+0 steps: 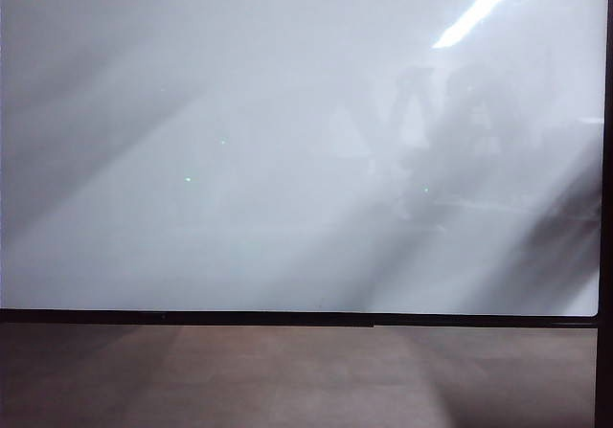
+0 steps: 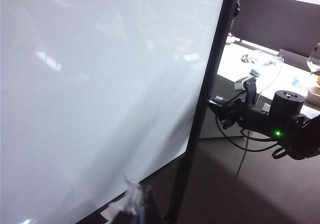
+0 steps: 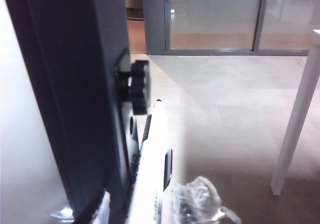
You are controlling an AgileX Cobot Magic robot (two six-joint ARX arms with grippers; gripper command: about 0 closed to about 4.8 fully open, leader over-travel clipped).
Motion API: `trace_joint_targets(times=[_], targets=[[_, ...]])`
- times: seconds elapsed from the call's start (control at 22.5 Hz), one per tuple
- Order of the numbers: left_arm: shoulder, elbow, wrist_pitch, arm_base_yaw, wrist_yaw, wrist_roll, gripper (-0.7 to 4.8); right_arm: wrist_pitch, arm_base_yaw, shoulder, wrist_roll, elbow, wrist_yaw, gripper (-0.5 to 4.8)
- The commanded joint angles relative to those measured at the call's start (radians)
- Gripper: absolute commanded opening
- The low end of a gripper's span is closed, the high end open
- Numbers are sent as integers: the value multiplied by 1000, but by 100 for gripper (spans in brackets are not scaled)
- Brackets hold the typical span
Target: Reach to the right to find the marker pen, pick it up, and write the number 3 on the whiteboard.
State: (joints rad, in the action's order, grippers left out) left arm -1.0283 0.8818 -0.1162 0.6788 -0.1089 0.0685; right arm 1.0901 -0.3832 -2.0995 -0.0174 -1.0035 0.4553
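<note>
Next, my right gripper grips the marker pen by its white body [image 3: 146, 194], so the marker pen's dark tip [image 3: 158, 101] stays free to write on the whiteboard.
The whiteboard [image 1: 287, 160], glossy white with a thin black frame, fills the exterior view; no number 3 is in view on it, and neither gripper appears there. In the right wrist view the marker pen [image 3: 150, 164], a white barrel with a dark tip, stands beside the board's dark side frame [image 3: 75, 98]. My right gripper [image 3: 150, 209] is open around its lower barrel, one tape-wrapped finger [image 3: 197, 204] close against it. The left wrist view shows the right gripper [image 2: 219, 111] at the board's right edge. Only one wrapped fingertip [image 2: 134, 201] of my left gripper shows, in front of the board's lower part.
A black knob [image 3: 137, 86] sticks out of the side frame just beyond the pen. Brown floor [image 1: 287, 380] lies below the board. A white table leg [image 3: 295, 134] stands to the side. Black cables [image 2: 245, 141] hang under the right arm. A table with glasses [image 2: 315, 58] stands behind.
</note>
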Motion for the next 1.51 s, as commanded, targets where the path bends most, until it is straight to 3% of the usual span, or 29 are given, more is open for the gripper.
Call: trace_joint_targets(times=[0.04,1.29,1.38,1.51], targets=[[5,2,-13,-1,-3,0,-5,14,0,4,0,-5,-12,147],[10,2,-13,-1,-7,18,-5,14,1,4,0,-5,-11,102],[10,2,-13,-1,-7,18,-5,14,1,4,0,-5,-8,68],[10,2,-13,-1,-7,18,-5,14,1,4,0,-5,-8,62]])
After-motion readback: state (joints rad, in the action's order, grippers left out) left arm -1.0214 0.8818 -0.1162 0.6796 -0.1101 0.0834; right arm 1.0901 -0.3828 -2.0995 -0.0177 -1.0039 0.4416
